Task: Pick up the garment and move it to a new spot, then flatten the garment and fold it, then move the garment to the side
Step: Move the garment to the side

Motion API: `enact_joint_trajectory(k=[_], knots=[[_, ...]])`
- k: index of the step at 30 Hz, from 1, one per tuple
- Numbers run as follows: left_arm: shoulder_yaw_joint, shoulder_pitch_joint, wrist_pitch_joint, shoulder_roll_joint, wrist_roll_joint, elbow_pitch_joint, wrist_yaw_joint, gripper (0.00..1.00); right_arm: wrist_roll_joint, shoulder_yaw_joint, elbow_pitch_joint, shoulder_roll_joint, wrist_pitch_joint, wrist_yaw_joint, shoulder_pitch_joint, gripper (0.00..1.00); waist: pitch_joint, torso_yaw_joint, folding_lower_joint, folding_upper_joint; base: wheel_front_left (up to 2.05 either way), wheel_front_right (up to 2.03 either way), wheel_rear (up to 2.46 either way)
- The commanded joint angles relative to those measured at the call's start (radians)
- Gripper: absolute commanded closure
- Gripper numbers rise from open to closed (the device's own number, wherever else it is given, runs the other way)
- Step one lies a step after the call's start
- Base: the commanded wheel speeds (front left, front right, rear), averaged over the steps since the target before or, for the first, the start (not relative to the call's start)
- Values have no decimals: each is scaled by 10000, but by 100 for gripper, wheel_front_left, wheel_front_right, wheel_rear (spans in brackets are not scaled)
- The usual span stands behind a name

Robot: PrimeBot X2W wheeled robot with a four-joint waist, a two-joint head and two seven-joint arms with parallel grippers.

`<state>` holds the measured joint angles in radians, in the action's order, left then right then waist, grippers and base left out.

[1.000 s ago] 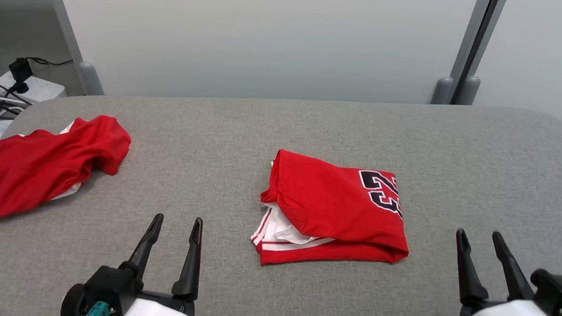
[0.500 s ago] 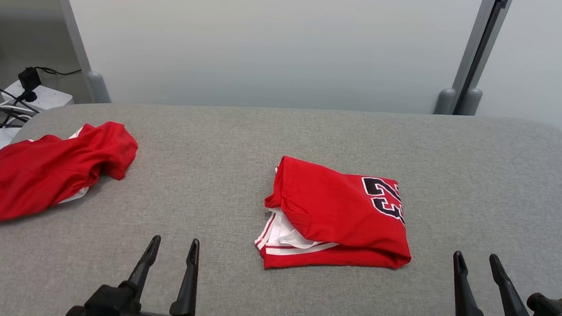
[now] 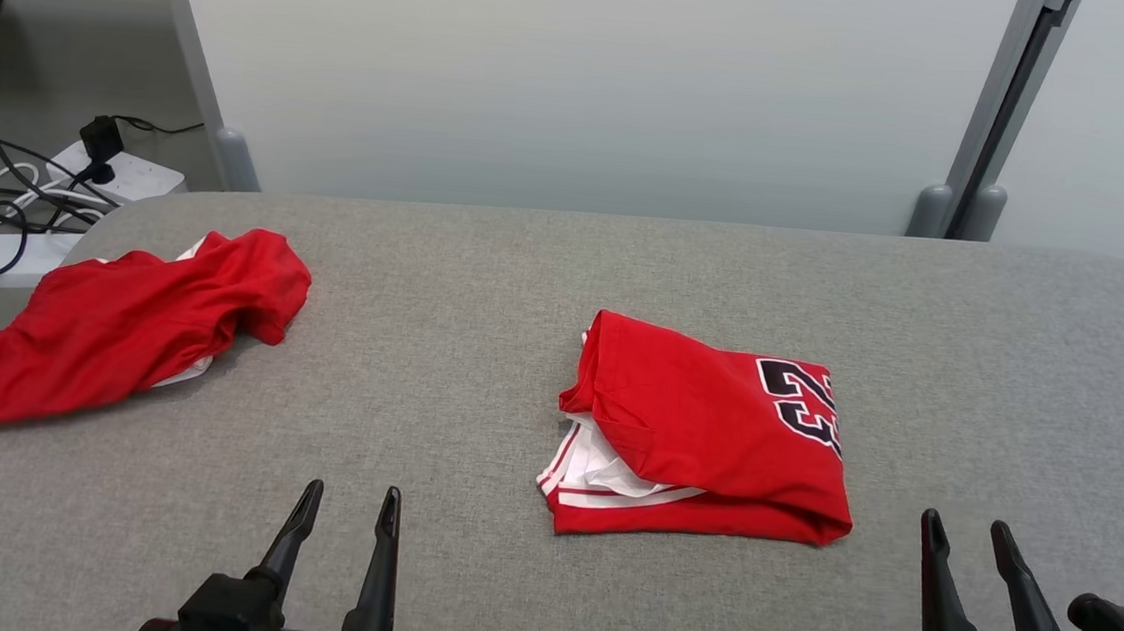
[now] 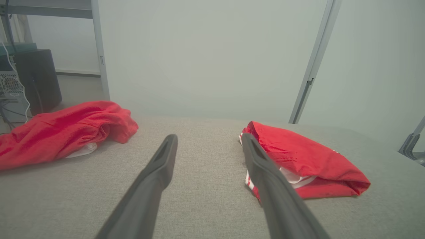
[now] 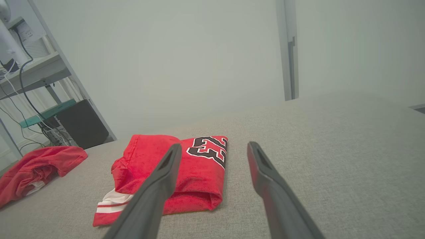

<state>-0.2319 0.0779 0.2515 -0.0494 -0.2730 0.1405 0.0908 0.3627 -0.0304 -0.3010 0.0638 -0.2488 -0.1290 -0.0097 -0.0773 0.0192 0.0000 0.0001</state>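
Note:
My right gripper is going to grab the folded garment next by its thick fold beside the number, because the white-trimmed layers lie open and slack.
A folded red garment with a black number and white trim lies mid-table on the grey padded table. A second red garment lies crumpled at the table's left end. My left gripper stands open near the front edge, left of the folded garment and apart from it. My right gripper is open at the front right, just off the folded garment's right corner. In the left wrist view the open left gripper points between the crumpled garment and the folded garment. In the right wrist view the right gripper is empty, with the folded garment ahead to its left.
A pale partition wall stands right behind the table. A white power strip with black cables lies on the floor past the table's left end. A dark box stands beyond it. Bare grey surface stretches to the right of the folded garment.
The head camera has shifted, so the whole scene sits further right and the grippers lower in view. Both garments lie where they were and both grippers stay open.

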Motion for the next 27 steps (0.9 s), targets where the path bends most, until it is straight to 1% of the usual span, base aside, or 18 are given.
enact_joint_trajectory(k=[1, 5, 9, 10, 11, 16, 19, 27], knots=[[289, -372, 103, -8, 121, -254, 80, 0, 123, -135, 160, 43, -130, -17, -332, 0, 39, 53, 0, -1, 0, 0, 0], [213, -440, 103, -8, 117, -211, 83, 0, 438, -200, -703, 52, -130, -17, -761, 0, 160, 229, 0, -1, 0, 0, 0], [76, -550, 103, -8, 148, -190, 76, 0, 980, -465, -1809, 183, -107, -17, -1660, 0, 342, 401, 0, -1, 0, 0, 0], [48, -574, 103, -8, 161, -169, 67, 0, 1267, -530, -2142, 196, 46, -17, -1905, 0, 392, 457, 0, -1, 0, 0, 0], [-8, -634, 103, -8, 182, -115, 40, 0, 1986, -603, -2705, 244, 470, -17, -2393, 0, 494, 595, 0, -1, 0, 0, 0], [-158, -805, 103, -8, 199, 1, -22, 0, 3489, -644, -3817, 579, 1473, -17, -3416, 0, 760, 1017, 0, -1, 0, 0, 0], [-297, -925, 103, -8, 195, 43, -47, 0, 4242, -483, -4356, 836, 1780, -17, -3936, 0, 988, 1287, 0, -1, 0, 0, 0], [-628, -1271, 103, -8, -43, 162, -53, 0, 5488, -593, -5528, 1536, 2692, -17, -4989, 0, 1493, 1821, 0, -1, 0, 0, 0]])
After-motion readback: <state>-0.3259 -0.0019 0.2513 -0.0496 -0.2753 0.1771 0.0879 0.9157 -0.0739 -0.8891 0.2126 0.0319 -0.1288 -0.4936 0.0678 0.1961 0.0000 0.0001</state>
